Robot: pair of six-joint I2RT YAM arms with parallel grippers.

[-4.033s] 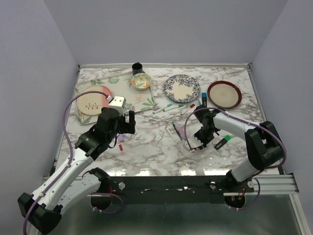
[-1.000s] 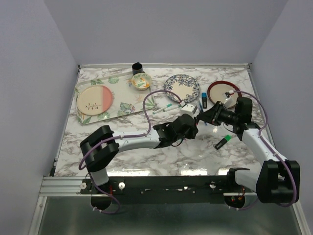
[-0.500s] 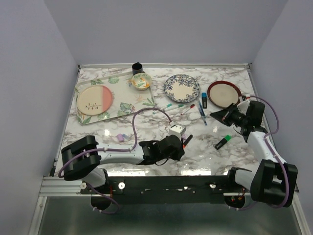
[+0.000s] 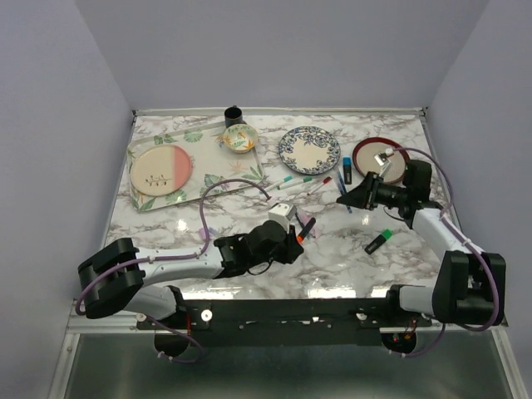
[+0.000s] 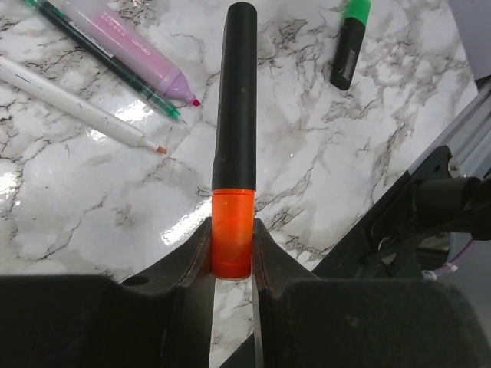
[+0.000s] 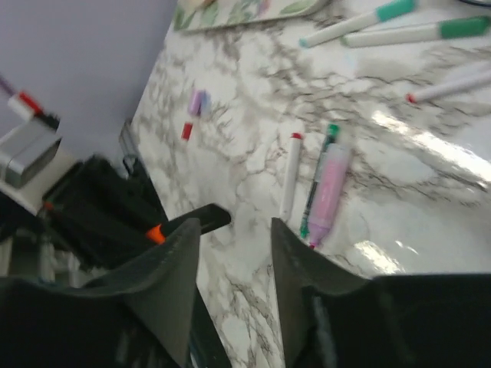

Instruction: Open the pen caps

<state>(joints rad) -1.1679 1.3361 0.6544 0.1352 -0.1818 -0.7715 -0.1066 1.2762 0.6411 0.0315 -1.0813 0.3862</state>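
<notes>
Next, my right gripper grabs the highlighter by its black body [image 5: 238,96], leaving the orange cap [image 5: 232,241] for my left gripper to pull open.
My left gripper [image 5: 232,234] is shut on the orange cap [image 5: 232,241] of a stubby highlighter whose black body [image 5: 235,92] points away from me; it hovers near the table's front middle [image 4: 293,241]. To its right, my right gripper [image 4: 342,199] stands open with nothing in it [image 6: 234,224], facing that highlighter [image 6: 201,219]. An uncapped lilac highlighter [image 5: 138,55], a thin green pen [image 6: 317,184] and a white pen [image 6: 290,178] lie between the two grippers. A green-capped highlighter [image 4: 378,242] lies to the right. A loose lilac cap [image 6: 198,102] and a red cap [image 6: 186,131] lie further left.
Several teal-ended pens [image 4: 291,179] and a blue highlighter [image 4: 347,169] lie mid-table. A leaf-patterned tray [image 4: 224,179] at the back left carries a pink plate [image 4: 160,170]. Behind them are a small bowl [image 4: 239,139], a black cup [image 4: 233,115], a blue-patterned plate [image 4: 309,150] and a red plate [image 4: 370,162].
The left gripper came over from the left to the right gripper, closed on the orange highlighter and drew back toward the near edge. The right gripper swung out to the right, then came back left.
</notes>
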